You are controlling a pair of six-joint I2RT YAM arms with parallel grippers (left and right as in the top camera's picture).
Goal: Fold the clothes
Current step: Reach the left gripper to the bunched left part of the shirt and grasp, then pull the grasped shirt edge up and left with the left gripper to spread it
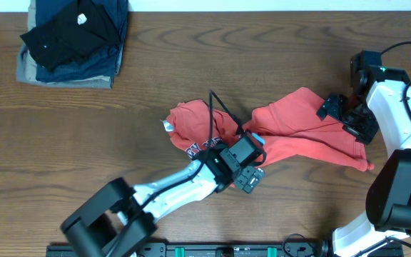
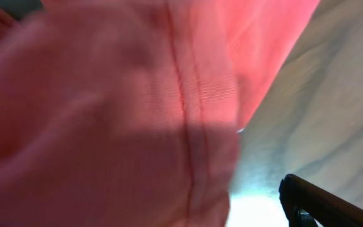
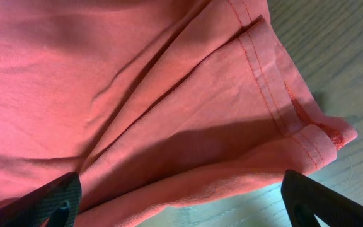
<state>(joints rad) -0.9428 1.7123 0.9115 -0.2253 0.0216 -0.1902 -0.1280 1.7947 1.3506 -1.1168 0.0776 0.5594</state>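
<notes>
My left gripper grabs the orange-red T-shirt (image 1: pixel 298 128) by the stitched fabric at its front edge next, to lift and spread it for folding.
The orange-red T-shirt (image 1: pixel 298 128) lies crumpled across the middle and right of the table, with a bit of its lettering (image 1: pixel 195 148) showing at the left. My left gripper (image 1: pixel 248 175) is at the shirt's front edge. In the left wrist view the shirt's fabric (image 2: pixel 106 113) fills the frame and hides one finger, and the other finger sits wide to the right, so the left gripper (image 2: pixel 188 211) looks open. My right gripper (image 1: pixel 344 118) is at the shirt's right end. In the right wrist view the gripper (image 3: pixel 178 202) is open above the shirt's stitched hem (image 3: pixel 276 94).
A stack of folded black, navy and light grey-blue garments (image 1: pixel 73 39) sits at the far left corner. The brown wooden table (image 1: pixel 262 57) stretches behind the shirt. The table's front edge runs just below my left arm.
</notes>
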